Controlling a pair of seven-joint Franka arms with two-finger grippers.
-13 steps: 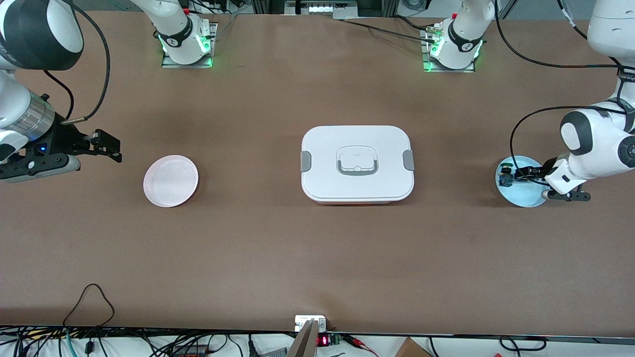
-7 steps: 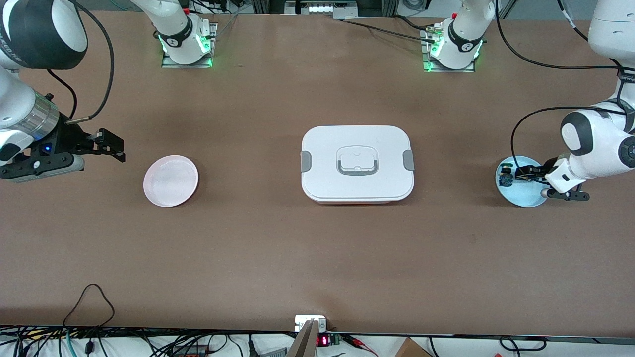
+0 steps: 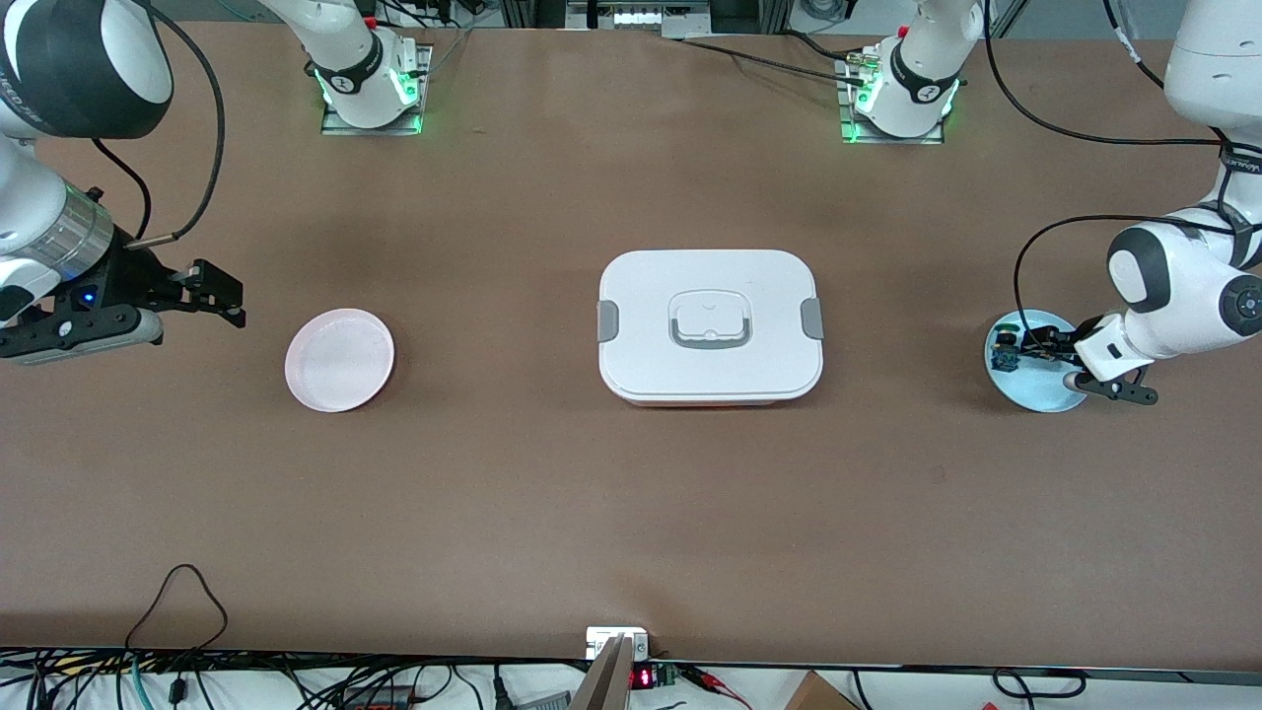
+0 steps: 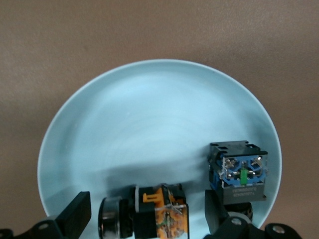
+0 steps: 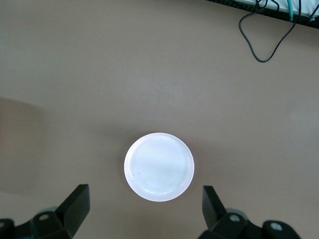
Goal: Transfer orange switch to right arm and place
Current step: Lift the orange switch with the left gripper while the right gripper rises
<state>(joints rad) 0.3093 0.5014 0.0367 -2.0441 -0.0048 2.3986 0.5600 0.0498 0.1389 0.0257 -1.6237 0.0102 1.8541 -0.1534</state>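
Note:
I will next grab the orange switch with my left gripper by its round black knob (image 4: 112, 218) and the end of its orange block. This will leave the orange switch's middle (image 4: 144, 213) free for the right arm.
The orange switch (image 4: 158, 218) (image 3: 1005, 341) lies on its side on a light blue plate (image 4: 149, 119) (image 3: 1040, 392) at the left arm's end of the table. My left gripper (image 4: 144, 215) (image 3: 1037, 345) is low over that plate and open. Its fingers (image 4: 75, 216) stand on either side of the switch without touching it. A blue-green-black component (image 4: 241, 172) (image 3: 1004, 363) sits beside the switch on the same plate. My right gripper (image 3: 222, 298) (image 5: 144, 206) hangs open and holds nothing, over the table just beside a pale pink plate (image 3: 339, 359) (image 5: 158, 167).
A white lidded box (image 3: 710, 325) with grey latches and a handle stands mid-table between the two plates. Cables (image 3: 177, 592) trail along the table's edge nearest the front camera.
The left gripper has crept a little farther in over the blue plate toward the switch. The right gripper shifted slightly toward the pink plate. Both stayed open.

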